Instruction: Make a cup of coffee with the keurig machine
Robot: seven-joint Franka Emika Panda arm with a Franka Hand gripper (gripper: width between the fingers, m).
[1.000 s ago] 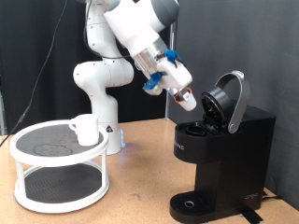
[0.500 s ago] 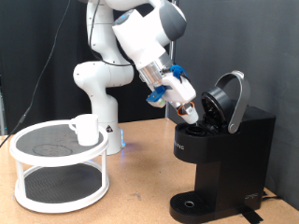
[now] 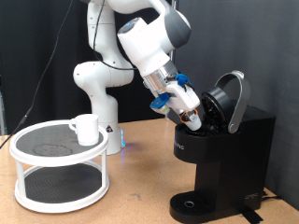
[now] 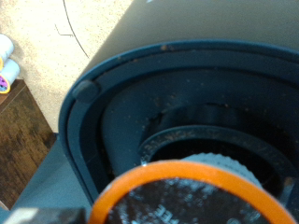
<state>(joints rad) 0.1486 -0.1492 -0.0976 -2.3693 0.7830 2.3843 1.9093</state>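
Note:
The orange-rimmed pod is over the round dark chamber (image 3: 215, 114) and would rest in the machine (image 3: 224, 159), so my gripper should open.
The black keurig machine (image 3: 224, 159) stands at the exterior view's right with its rounded lid (image 3: 230, 97) hinged open. My gripper (image 3: 193, 116) is tilted down at the open pod chamber and is shut on a small white pod (image 3: 194, 119) held at the chamber's mouth. In the wrist view the pod (image 4: 187, 198) with its orange rim sits just over the round dark chamber (image 4: 201, 140). The white cup (image 3: 86, 129) stands on top of the white two-tier stand (image 3: 58, 177) at the exterior view's left, far from the gripper.
The arm's white base (image 3: 98, 84) stands behind the stand. The machine's round drip base (image 3: 192, 205) at the bottom right has nothing on it. A wooden table (image 3: 135, 201) carries everything.
The gripper has moved down and to the exterior view's right with the pod, from beside the open lid to the mouth of the chamber. The cup and stand have not moved.

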